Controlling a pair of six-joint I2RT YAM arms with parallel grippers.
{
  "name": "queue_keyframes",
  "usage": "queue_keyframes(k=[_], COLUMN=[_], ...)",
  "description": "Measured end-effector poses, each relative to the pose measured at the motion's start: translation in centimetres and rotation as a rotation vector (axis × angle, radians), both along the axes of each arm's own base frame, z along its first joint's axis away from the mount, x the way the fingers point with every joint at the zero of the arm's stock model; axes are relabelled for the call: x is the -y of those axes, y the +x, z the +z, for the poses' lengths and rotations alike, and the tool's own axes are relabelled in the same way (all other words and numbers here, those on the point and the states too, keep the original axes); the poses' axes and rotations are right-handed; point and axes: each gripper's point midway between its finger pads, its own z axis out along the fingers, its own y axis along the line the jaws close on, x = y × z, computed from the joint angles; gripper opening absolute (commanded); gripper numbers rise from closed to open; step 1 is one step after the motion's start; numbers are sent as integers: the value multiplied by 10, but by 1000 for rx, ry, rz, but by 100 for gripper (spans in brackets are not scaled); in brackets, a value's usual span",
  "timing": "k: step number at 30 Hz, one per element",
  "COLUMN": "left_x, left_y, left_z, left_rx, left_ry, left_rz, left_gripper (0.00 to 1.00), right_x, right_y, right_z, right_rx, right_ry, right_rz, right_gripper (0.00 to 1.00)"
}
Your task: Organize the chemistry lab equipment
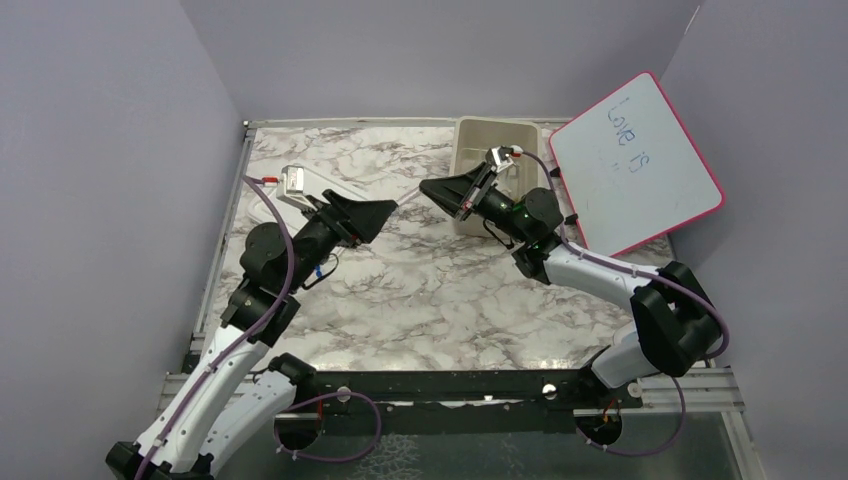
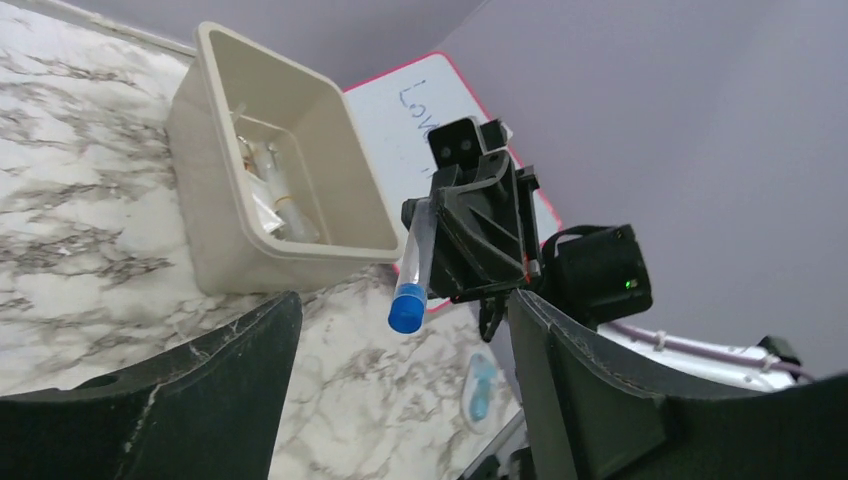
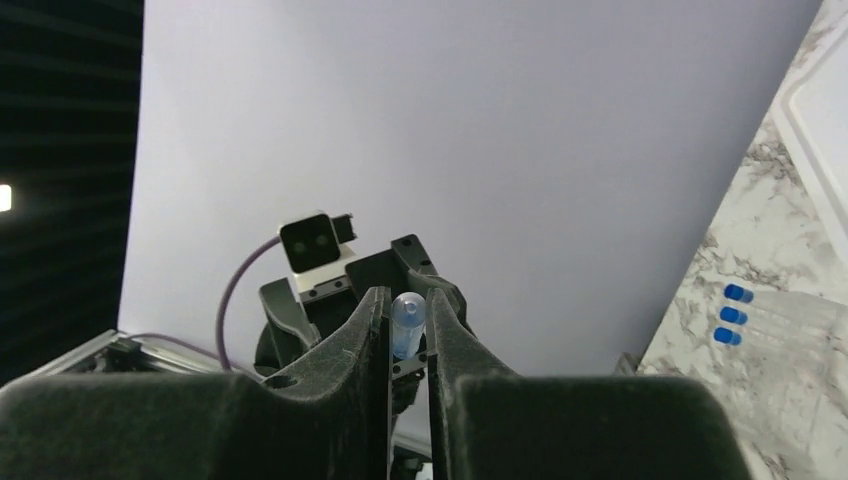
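Note:
My left gripper should take hold of the tube by its blue cap (image 2: 408, 306). The tube's clear end then stays free to go in beside the others.
A thin clear tube with a blue cap (image 2: 408, 306) hangs in the air between my two grippers over the middle of the table. My right gripper (image 3: 407, 305) is shut on its clear end (image 3: 408, 322), seen end-on between the pads. My left gripper (image 2: 404, 312) is open, its fingers (image 2: 250, 350) standing wide on either side of the blue cap without touching it. From above, the left gripper (image 1: 385, 212) and right gripper (image 1: 432, 190) point at each other, tips almost meeting. More blue-capped tubes (image 3: 735, 312) lie in a clear packet on the table.
The beige tub (image 1: 478, 128) stands at the back behind the right arm, with clear items (image 2: 270, 195) inside. The pink-framed whiteboard (image 1: 635, 165) leans at the right. A white lid (image 1: 340, 190) lies at the back left. A clear packet with a blue item (image 2: 480, 390) lies on the marble.

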Motion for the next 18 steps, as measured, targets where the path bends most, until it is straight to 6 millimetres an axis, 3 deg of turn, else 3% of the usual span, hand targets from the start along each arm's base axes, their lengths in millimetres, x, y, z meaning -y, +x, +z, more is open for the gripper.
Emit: queue_keyframes(k=[6, 8, 14, 18], left_x=[3, 3, 7, 10], left_y=[13, 17, 27, 32], left_z=[11, 16, 8, 4], left_rx=[-23, -22, -47, -60], left_ry=[-116, -163, -192, -193], left_rz=[26, 34, 42, 42], left_gripper=[53, 51, 50, 38], right_x=[3, 2, 3, 4], right_y=[8, 11, 20, 23], right_z=[8, 6, 1, 2], right_rx=[-69, -93, -146, -160], right_ry=[71, 83, 108, 121], right_rz=[-18, -20, -39, -56], right_gripper=[12, 12, 12, 12])
